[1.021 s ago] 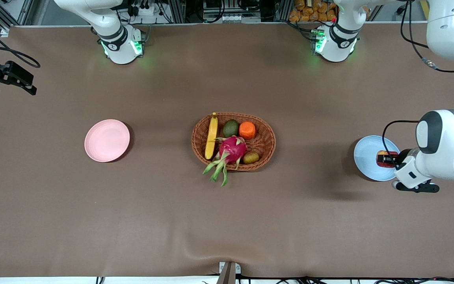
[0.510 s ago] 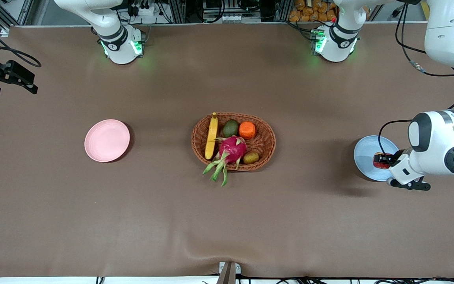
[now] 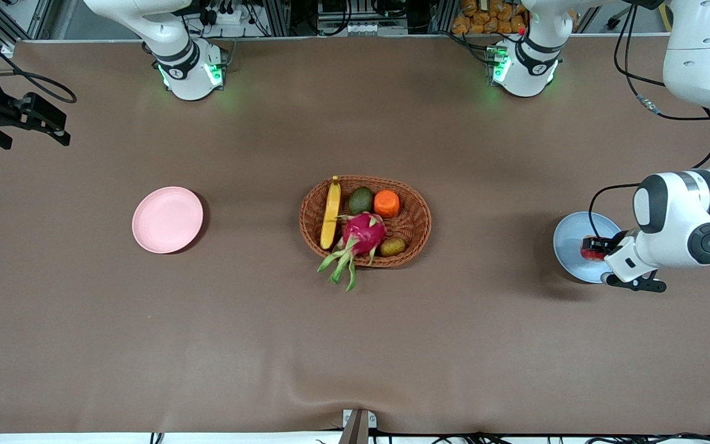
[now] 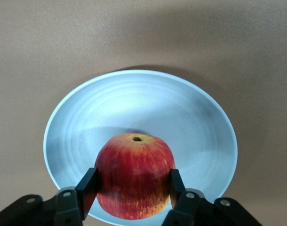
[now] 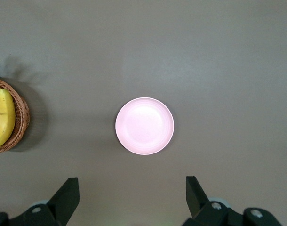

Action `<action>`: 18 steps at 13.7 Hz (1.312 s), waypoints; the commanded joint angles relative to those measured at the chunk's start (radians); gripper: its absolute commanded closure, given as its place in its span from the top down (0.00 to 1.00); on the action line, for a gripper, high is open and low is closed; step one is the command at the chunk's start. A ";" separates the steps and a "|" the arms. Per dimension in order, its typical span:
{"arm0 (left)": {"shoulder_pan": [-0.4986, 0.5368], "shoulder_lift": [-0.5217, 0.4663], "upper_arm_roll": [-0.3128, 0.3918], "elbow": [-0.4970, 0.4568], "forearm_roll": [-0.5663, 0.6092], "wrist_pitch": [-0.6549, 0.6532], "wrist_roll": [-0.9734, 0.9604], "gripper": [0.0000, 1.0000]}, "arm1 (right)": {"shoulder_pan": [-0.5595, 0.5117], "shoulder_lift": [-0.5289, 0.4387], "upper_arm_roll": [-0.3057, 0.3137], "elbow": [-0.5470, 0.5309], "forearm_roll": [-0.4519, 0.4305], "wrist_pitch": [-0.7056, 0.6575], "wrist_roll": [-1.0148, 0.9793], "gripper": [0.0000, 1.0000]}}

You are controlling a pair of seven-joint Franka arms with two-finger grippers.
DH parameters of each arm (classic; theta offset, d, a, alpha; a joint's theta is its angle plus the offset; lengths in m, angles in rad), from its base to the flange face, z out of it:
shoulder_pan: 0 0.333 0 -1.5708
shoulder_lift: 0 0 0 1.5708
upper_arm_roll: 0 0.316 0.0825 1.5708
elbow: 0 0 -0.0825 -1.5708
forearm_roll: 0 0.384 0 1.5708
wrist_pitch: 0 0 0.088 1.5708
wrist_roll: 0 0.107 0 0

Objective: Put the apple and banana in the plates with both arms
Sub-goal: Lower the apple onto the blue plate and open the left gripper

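Observation:
I should let go of the red apple with my left gripper: the bottom of the apple sits low inside the blue plate's rim in the left wrist view.
My left gripper (image 3: pixel 595 251) is shut on the red apple (image 3: pixel 589 251) and holds it low over the pale blue plate (image 3: pixel 567 243) at the left arm's end of the table. In the left wrist view the fingers (image 4: pixel 88 186) press both sides of the apple (image 4: pixel 134 174) above the plate (image 4: pixel 134 103). My right gripper (image 3: pixel 31 117) is open and empty, high over the right arm's end of the table; in its wrist view it (image 5: pixel 132 197) looks down on the empty pink plate (image 5: pixel 144 125). The banana (image 3: pixel 330 213) lies in the basket.
A brown wicker basket (image 3: pixel 421 216) at the table's middle holds the banana, an avocado (image 3: pixel 360 200), an orange fruit (image 3: pixel 386 203), a pink dragon fruit (image 3: pixel 364 233) and a kiwi (image 3: pixel 392 246). The pink plate (image 3: pixel 167 220) lies between the basket and the right arm's end.
My left gripper has moved with the apple toward the middle of the blue plate. My right gripper has shifted a little toward the table's middle.

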 commanded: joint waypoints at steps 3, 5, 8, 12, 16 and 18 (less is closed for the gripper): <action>0.011 -0.017 -0.011 -0.021 0.024 0.018 0.009 0.79 | 0.025 0.000 -0.005 0.010 -0.003 -0.013 -0.007 1.00; 0.005 -0.017 -0.011 -0.015 0.024 0.018 0.009 1.00 | 0.029 0.002 -0.005 0.010 -0.003 -0.013 -0.008 1.00; -0.007 -0.017 -0.013 -0.012 0.022 0.016 -0.002 1.00 | 0.045 0.005 -0.004 0.010 -0.003 -0.027 -0.003 1.00; -0.015 -0.034 -0.022 0.046 0.024 -0.025 0.004 1.00 | 0.068 0.005 -0.004 0.010 -0.003 -0.026 -0.005 1.00; -0.009 -0.044 -0.040 0.169 0.015 -0.146 0.010 1.00 | 0.082 0.006 -0.004 0.010 -0.003 -0.026 -0.010 1.00; -0.009 -0.044 -0.042 0.210 0.013 -0.150 0.010 1.00 | 0.091 0.006 -0.004 0.010 -0.003 -0.026 -0.010 1.00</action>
